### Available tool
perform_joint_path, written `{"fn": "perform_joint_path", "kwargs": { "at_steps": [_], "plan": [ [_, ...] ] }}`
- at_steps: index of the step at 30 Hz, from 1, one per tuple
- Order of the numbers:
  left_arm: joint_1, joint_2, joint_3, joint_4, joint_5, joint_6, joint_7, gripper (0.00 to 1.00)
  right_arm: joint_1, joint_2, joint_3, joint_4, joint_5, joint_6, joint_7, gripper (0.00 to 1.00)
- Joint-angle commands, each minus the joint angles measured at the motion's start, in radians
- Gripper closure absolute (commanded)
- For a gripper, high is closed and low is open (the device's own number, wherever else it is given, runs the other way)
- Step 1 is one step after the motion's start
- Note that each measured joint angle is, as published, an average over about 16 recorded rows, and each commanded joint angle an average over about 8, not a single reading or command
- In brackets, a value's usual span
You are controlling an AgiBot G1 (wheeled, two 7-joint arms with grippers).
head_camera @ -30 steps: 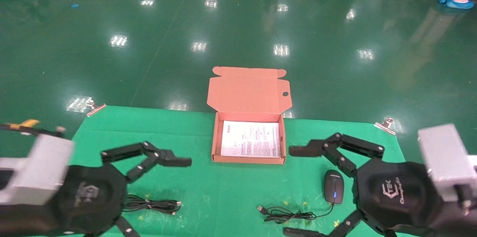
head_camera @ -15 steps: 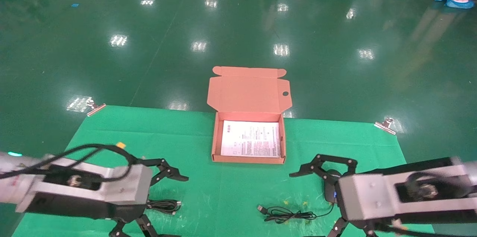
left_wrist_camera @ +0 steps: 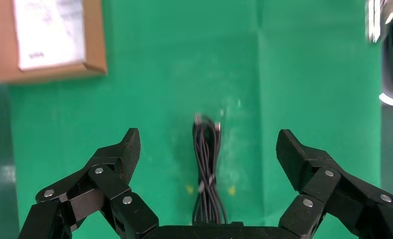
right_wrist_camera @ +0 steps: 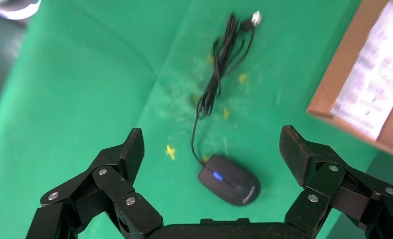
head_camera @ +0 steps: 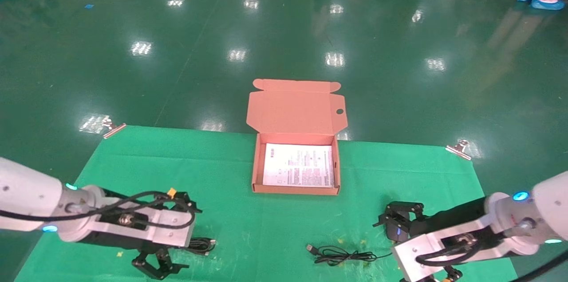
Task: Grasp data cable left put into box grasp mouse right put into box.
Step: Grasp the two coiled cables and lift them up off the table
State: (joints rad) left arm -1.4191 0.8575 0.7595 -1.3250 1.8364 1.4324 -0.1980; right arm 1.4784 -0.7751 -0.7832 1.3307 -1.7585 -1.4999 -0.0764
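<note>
Next, my left gripper should grab the data cable (left_wrist_camera: 206, 169) by the tied middle of its coiled bundle, to put the cable into the box.
The data cable (left_wrist_camera: 206, 169), a thin black coiled bundle, lies on the green cloth; only its end shows in the head view (head_camera: 203, 244). My left gripper (left_wrist_camera: 209, 149) is open and hangs above it, one finger to each side; it shows in the head view (head_camera: 171, 233) too. The black mouse (right_wrist_camera: 230, 179) with its blue light lies between the fingers of my open right gripper (right_wrist_camera: 211, 144), untouched. In the head view the mouse (head_camera: 393, 230) is partly hidden by the right gripper (head_camera: 401, 240). The open box (head_camera: 254, 171) stands at mid-table, a white sheet inside.
The mouse's cord (head_camera: 341, 255) lies bunched on the cloth to the left of the mouse, and shows in the right wrist view (right_wrist_camera: 219, 69). Metal clips (head_camera: 114, 130) (head_camera: 459, 149) hold the green cloth (head_camera: 177, 158) at the far corners. The box lid (head_camera: 296, 107) stands open at the back.
Both arms have turned their grippers downward and lowered them, the left over the data cable, the right over the mouse. Both grippers stay open. Cable, mouse and box have not moved.
</note>
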Motion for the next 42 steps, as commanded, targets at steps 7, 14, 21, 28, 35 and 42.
{"fn": "perform_joint_path", "kwargs": {
  "at_steps": [7, 14, 21, 28, 35, 42],
  "plan": [
    [0.008, 0.04, 0.049, 0.019, 0.119, -0.022, -0.017, 0.0, -0.028, -0.039, -0.043, -0.008, -0.111, 0.06, -0.003, 0.0],
    [0.017, 0.07, 0.071, 0.077, 0.175, -0.042, -0.042, 0.0, -0.065, -0.059, -0.053, -0.029, -0.158, 0.129, 0.0, 0.0],
    [0.028, 0.109, 0.069, 0.198, 0.2, -0.105, -0.057, 0.0, -0.106, -0.087, -0.05, -0.098, -0.17, 0.204, 0.007, 0.0],
    [0.03, 0.155, 0.063, 0.331, 0.208, -0.172, -0.047, 0.0, -0.131, -0.131, -0.032, -0.227, -0.119, 0.245, 0.016, 0.0],
    [0.034, 0.19, 0.063, 0.442, 0.217, -0.236, -0.008, 0.0, -0.136, -0.182, -0.028, -0.361, -0.092, 0.279, -0.035, 0.0],
    [0.041, 0.216, 0.069, 0.52, 0.226, -0.278, 0.032, 0.0, -0.136, -0.228, -0.039, -0.457, -0.112, 0.33, -0.111, 0.0]
  ]
}}
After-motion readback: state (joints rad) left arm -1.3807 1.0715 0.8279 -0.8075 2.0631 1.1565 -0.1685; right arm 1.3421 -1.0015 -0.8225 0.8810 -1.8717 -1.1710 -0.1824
